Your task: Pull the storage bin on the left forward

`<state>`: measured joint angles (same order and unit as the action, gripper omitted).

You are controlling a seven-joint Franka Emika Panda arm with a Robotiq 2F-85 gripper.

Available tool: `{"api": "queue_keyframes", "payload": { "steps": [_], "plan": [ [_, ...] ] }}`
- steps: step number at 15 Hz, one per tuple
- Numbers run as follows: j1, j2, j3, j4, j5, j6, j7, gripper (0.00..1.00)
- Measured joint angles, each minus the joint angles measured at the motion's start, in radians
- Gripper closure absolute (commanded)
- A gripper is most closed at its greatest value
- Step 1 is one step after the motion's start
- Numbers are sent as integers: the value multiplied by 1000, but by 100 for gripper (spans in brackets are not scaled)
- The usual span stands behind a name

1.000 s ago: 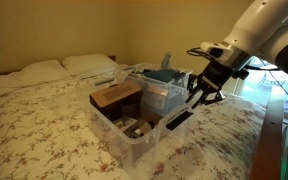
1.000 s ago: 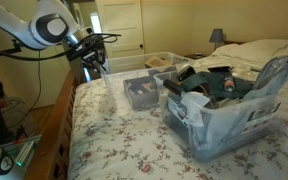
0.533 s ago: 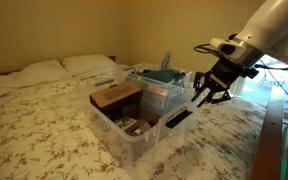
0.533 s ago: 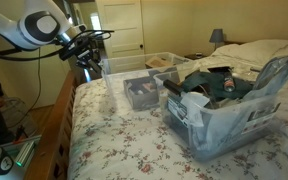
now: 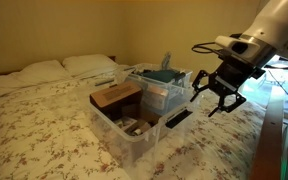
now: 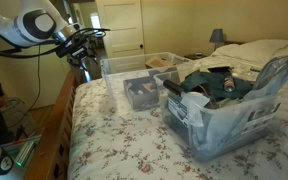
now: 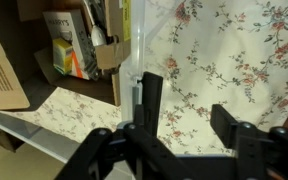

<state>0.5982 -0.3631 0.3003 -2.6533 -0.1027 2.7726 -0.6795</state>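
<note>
Next, my gripper grabs the storage bin [image 5: 134,147] by its end nearest the footboard, fingers straddling the bin's rim, to pull it forward over open quilt.
The storage bin [image 5: 134,147] is a clear tub on the floral quilt, with a brown cardboard box [image 5: 115,97] and dark items inside. It also shows in an exterior view [image 6: 134,92] and as a clear wall [image 7: 135,55] in the wrist view. My gripper [image 5: 216,96] hangs just off the bin's end wall, a little above the quilt, also seen from the opposite side [image 6: 84,62]. In the wrist view the gripper [image 7: 189,118] is open. Only quilt shows between its fingers [image 7: 152,98], and the left one stands close beside the bin's wall.
A second clear tub with teal-blue contents [image 5: 160,86] [image 6: 224,100] stands against the storage bin. Pillows [image 5: 64,68] lie at the head of the bed. A wooden footboard [image 5: 274,140] [image 6: 59,120] runs behind the gripper. Open quilt lies on the gripper's side of the bin.
The gripper was shut at the bin's end wall; it has opened, let go and drawn back from the bin toward the footboard. The bin has not visibly shifted.
</note>
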Motion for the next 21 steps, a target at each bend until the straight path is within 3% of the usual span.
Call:
{"api": "queue_keyframes", "payload": {
  "steps": [6,14,15,17,21],
  "plan": [
    [-16,117,-39,112,-42,-10,-108,0],
    [-100,244,55,182,-127,2,85,0],
    [-103,247,63,183,-140,2,109,25],
    [-116,251,70,184,-177,5,153,34],
    [-170,266,70,187,-320,16,263,63]
  ]
}}
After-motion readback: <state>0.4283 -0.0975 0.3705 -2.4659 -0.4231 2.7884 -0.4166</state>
